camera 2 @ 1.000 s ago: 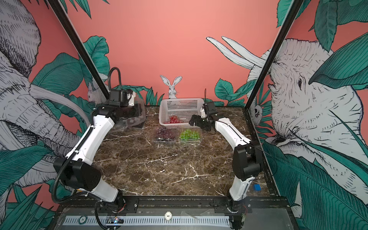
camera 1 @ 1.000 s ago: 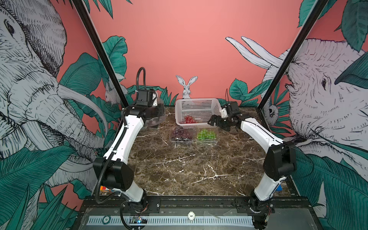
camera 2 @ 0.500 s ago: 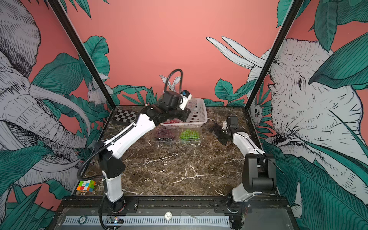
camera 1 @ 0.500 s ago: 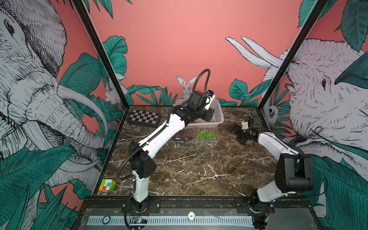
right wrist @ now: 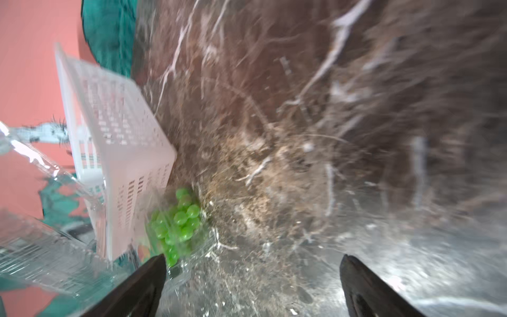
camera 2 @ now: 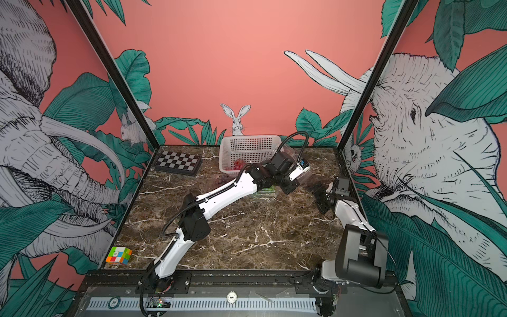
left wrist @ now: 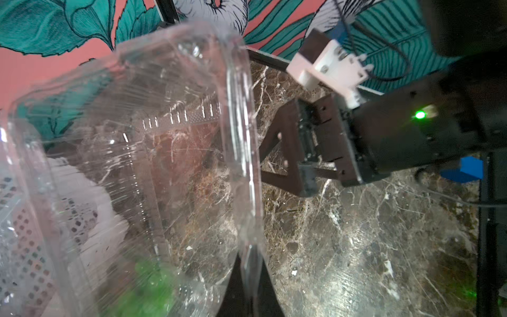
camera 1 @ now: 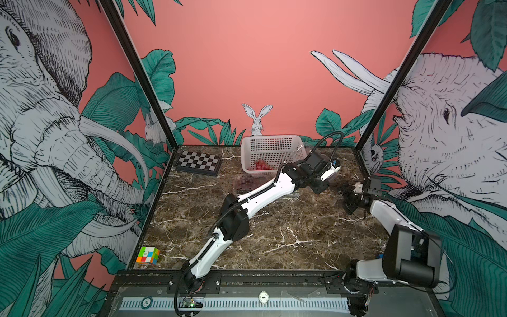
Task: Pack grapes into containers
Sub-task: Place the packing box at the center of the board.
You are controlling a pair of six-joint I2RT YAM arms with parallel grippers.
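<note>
I should keep the empty container (left wrist: 137,142) in my left gripper and lower it about 6 cm toward the tabletop first, then let go. It is tilted above the table to the right of the green grapes and would drop if I opened now.
My left gripper (left wrist: 251,264) is shut on the rim of an empty clear container (left wrist: 137,142) and holds it off the table at the back right (camera 1: 333,175). My right gripper (camera 1: 348,199) stands open just to the right of it, nothing between its fingers (right wrist: 148,277). Green grapes (right wrist: 178,222) lie in a second clear container beside the basket, mostly hidden under my left arm in both top views. Dark purple grapes (camera 1: 245,182) fill a third container in front of the basket. Red grapes (camera 1: 260,166) lie inside the white basket (camera 1: 274,145).
A folded chessboard (camera 1: 199,162) lies at the back left and a colour cube (camera 1: 148,255) at the front left corner. My left arm stretches diagonally across the marble table (camera 1: 274,241). Black frame posts stand at both back corners.
My left arm has swung from the back left across to the back right with the clear container in its grip. My right arm has drawn back towards the right wall, still open.
</note>
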